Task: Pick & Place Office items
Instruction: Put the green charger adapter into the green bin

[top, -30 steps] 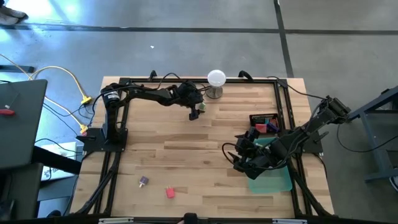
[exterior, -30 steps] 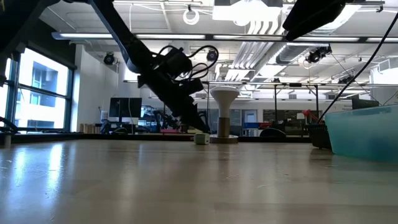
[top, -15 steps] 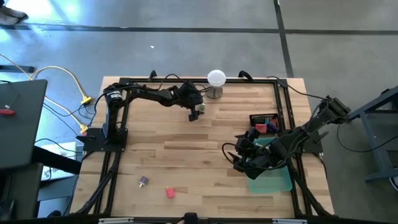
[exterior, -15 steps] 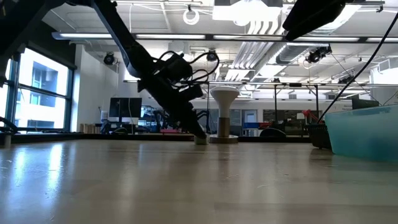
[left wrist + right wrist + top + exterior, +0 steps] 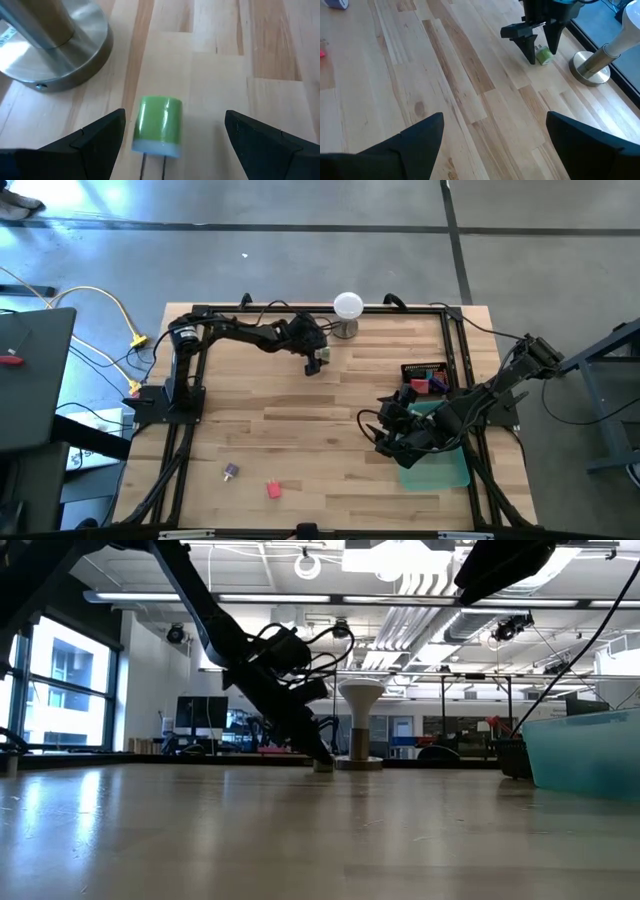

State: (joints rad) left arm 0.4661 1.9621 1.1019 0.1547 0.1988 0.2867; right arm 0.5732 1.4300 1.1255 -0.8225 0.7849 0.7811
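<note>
I need to grab the small green piece's green body (image 5: 158, 120) with my left gripper next, so that I can place the piece in the translucent tray.
A small green piece (image 5: 157, 122) with a pale end lies on its side on the wood at the table's far middle, beside the metal stand (image 5: 55, 45). My left gripper (image 5: 318, 360) is open and slants down over it, one finger on either side, apart from it. My right gripper (image 5: 493, 117) hangs open with nothing between its fingers, above the table's right side by the translucent green tray (image 5: 445, 465). A purple piece (image 5: 231, 471) and a red piece (image 5: 273, 490) lie near the front left.
The white ball (image 5: 347, 305) on its metal stand is just beyond the green piece. A black holder (image 5: 425, 370) with red and purple pieces sits at the right, behind the tray. Bare wood spreads across the table's middle.
My left gripper has sunk a little toward the green piece, still open. In the low view its fingers now stand in front of the piece, which showed beside them a second ago. The piece has not moved.
</note>
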